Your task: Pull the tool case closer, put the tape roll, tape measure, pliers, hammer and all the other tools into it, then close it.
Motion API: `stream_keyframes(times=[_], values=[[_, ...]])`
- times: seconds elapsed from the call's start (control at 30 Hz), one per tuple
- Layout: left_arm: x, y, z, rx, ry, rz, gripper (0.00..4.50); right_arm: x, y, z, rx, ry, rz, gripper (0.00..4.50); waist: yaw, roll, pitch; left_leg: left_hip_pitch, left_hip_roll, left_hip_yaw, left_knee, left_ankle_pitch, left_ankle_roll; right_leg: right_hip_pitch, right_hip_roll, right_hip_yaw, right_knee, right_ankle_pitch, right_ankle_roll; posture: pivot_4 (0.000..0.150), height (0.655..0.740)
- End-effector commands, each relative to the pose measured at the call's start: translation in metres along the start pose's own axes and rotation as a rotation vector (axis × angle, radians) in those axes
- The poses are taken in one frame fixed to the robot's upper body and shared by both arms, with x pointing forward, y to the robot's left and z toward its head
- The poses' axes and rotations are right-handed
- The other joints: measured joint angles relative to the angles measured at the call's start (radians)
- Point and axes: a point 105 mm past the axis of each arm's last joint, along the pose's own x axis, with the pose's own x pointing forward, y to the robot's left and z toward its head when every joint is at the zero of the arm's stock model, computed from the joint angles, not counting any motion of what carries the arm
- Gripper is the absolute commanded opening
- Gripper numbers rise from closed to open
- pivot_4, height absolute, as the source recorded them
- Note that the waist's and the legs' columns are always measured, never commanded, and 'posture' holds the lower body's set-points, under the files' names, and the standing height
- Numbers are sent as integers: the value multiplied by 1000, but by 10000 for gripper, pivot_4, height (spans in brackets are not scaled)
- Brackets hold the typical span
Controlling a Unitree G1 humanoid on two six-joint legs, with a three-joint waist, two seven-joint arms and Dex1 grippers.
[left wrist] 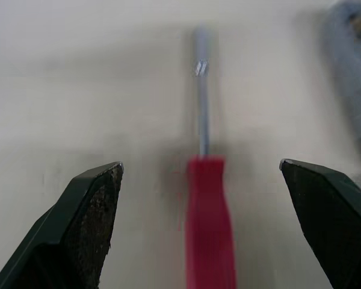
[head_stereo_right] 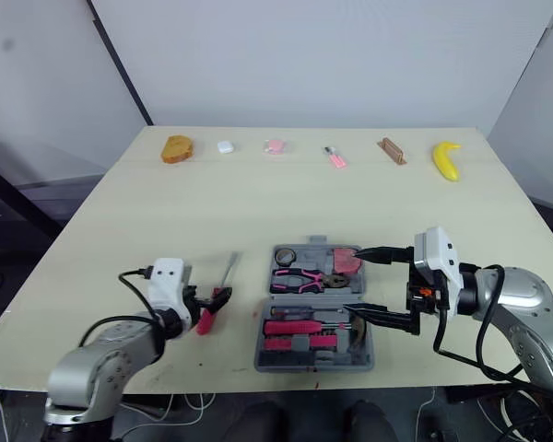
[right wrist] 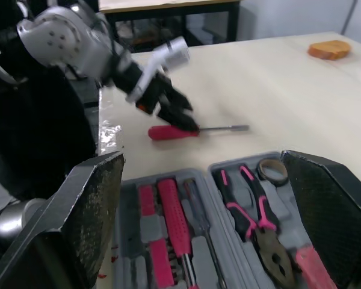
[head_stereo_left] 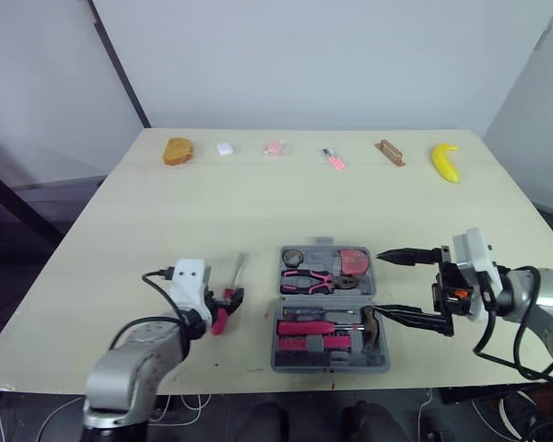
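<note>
My left gripper is going to pack the screwdriver into the tool case (head_stereo_left: 332, 365), so it will grab the screwdriver by its red handle (head_stereo_left: 219, 321) next.
The grey tool case (head_stereo_left: 332, 365) lies open near the table's front edge. It holds pink-handled pliers (head_stereo_left: 306, 281), a tape roll (head_stereo_left: 293, 255), a pink tape measure (head_stereo_left: 354, 261) and a pink-handled hammer (head_stereo_left: 311, 328). To its left a red-handled screwdriver (head_stereo_left: 230, 287) lies on the table, shaft pointing away from me. My left gripper (head_stereo_left: 228, 302) is open, with one finger on each side of the red handle (left wrist: 209, 229). At the case's right edge my right gripper (head_stereo_left: 394, 284) hangs wide open with nothing held.
Along the table's far edge stand a brown bread-like piece (head_stereo_left: 178, 151), a small white item (head_stereo_left: 225, 148), a pink item (head_stereo_left: 275, 147), a small pink tool (head_stereo_left: 333, 158), a brown block (head_stereo_left: 390, 152) and a banana (head_stereo_left: 445, 161). The table's front edge runs just below the case.
</note>
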Motion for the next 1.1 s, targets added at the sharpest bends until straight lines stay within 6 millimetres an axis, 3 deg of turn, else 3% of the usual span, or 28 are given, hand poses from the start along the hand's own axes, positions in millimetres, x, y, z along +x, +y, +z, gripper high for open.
stream_keyframes(times=[0.03,0.13,0.23,0.4,0.43,0.6,0.83,1.1], values=[[2,-1,-2,16,25,45,45000,0,0,9,-30,-10,15,43694,4,0,0,0,0,0,0,0,0,0,0,0,0,0,0,1500,7400],[4,-4,-3,16,31,49,45000,0,-1,9,-32,-8,14,43694,5,0,0,0,-1,0,0,0,0,0,-1,0,0,0,0,1500,7400],[10,-8,4,3,-6,47,36800,-1,-3,7,-31,-5,10,45000,7,0,0,0,-1,0,0,0,0,0,-1,0,0,0,0,1500,7400],[21,-11,8,-7,-28,39,14851,1,-3,3,-26,-1,2,45000,7,0,0,-1,-3,-2,0,0,0,0,-2,-1,0,0,0,1500,7400],[22,-10,7,-3,-28,39,5510,1,-3,2,-26,0,1,45000,7,0,0,-1,-3,-2,0,0,0,0,-2,-1,0,0,0,1500,7400],[21,0,1,21,-38,27,4815,0,-3,-1,-19,3,-9,45000,7,1,-1,0,-3,-2,0,0,0,0,-2,-2,0,0,0,1500,7400],[11,14,10,30,-90,-33,4815,-4,-3,-5,-14,8,-25,45000,3,1,-1,0,-2,-2,0,0,0,0,-2,-2,0,0,0,1500,7400],[-30,-26,34,281,-142,-595,4775,-14,-2,-8,-2,23,-53,45000,8,2,2,-1,-1,-2,0,0,0,0,-2,-2,0,0,-1,1500,7400]])
